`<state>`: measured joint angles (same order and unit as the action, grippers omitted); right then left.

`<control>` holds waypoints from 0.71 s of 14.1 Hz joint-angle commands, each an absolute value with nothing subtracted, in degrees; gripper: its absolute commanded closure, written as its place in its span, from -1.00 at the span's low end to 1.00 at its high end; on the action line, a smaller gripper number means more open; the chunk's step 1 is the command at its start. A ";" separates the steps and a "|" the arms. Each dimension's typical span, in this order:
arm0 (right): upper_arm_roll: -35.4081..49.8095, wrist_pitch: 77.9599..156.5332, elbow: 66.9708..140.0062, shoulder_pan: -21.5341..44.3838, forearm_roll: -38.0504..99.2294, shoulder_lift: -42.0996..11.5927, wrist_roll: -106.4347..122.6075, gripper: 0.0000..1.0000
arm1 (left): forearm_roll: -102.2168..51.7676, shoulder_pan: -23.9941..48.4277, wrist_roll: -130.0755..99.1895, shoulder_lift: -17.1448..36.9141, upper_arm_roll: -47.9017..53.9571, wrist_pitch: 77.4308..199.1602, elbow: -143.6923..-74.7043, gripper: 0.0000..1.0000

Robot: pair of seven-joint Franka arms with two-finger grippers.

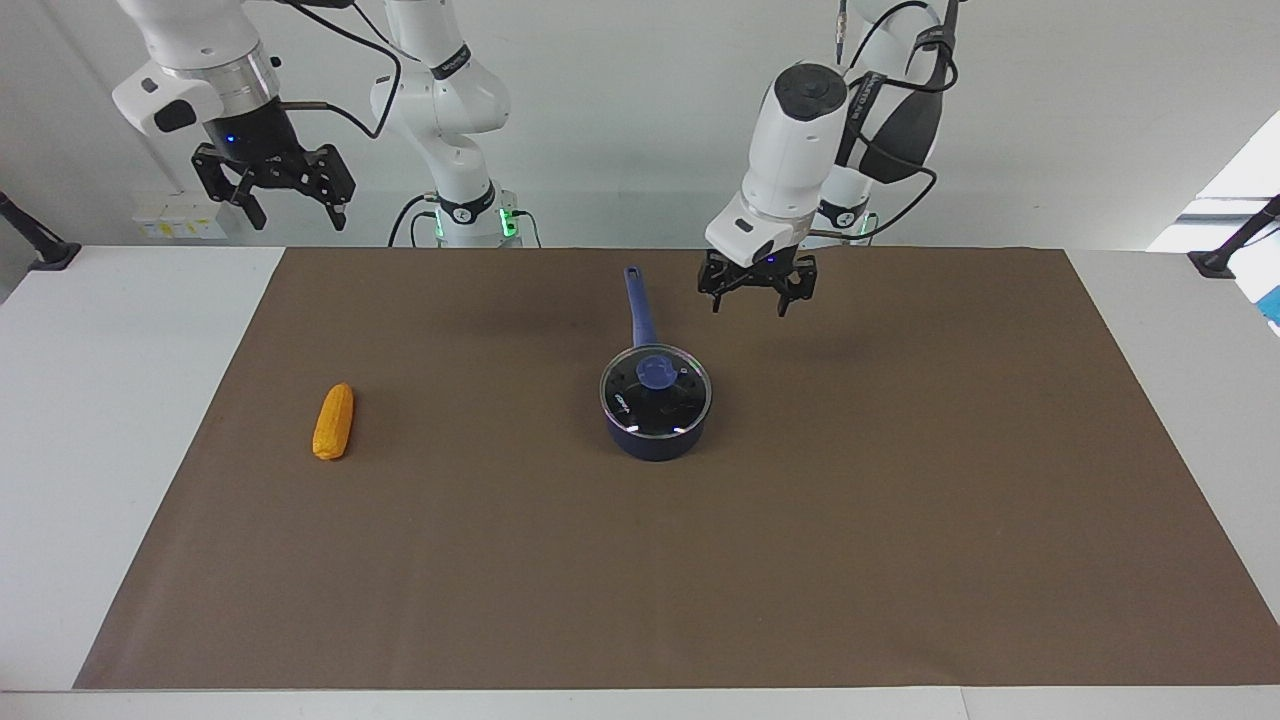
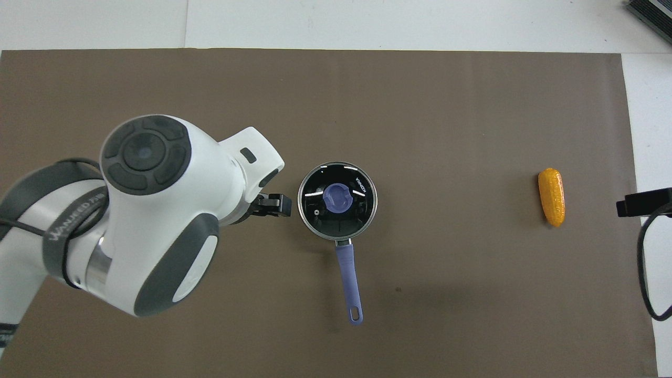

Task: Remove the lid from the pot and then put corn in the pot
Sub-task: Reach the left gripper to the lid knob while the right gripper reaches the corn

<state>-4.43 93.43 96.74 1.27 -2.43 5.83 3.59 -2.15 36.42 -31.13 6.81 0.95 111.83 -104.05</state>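
Observation:
The lid's glass is wide and flat over the pot (image 2: pixel 346 239), so my left gripper will grab the lid by its raised blue knob (image 2: pixel 337 198) next.
The navy pot (image 1: pixel 655 435) (image 2: pixel 346 239) stands mid-mat, its long blue handle (image 1: pixel 638 308) (image 2: pixel 349 281) pointing toward the robots. The glass lid (image 1: pixel 655 390) (image 2: pixel 337 201) with its blue knob (image 1: pixel 657 373) (image 2: pixel 337 197) sits on the pot. The corn (image 1: pixel 333 421) (image 2: pixel 553 197) lies on the mat toward the right arm's end. My left gripper (image 1: pixel 750 298) hangs open and empty in the air beside the pot's rim, toward the left arm's end; one finger (image 2: pixel 274 205) shows in the overhead view. My right gripper (image 1: pixel 297 214) waits open, high above the table's edge.
A brown mat (image 1: pixel 800 520) (image 2: pixel 446 105) covers most of the white table. Black camera mounts (image 1: pixel 40 250) (image 1: pixel 1230 250) stand at the table's two ends near the robots.

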 commanded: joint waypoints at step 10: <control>-4.04 126.10 105.54 -3.51 -1.93 -16.16 8.00 -1.00 | -2.37 41.13 -40.87 21.70 -0.26 112.15 -89.22 -1.00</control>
<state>-4.49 123.17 102.26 -2.10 -2.41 -16.90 6.27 -2.15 39.61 -39.35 19.06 0.88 113.98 -93.09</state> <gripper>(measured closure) 0.000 0.000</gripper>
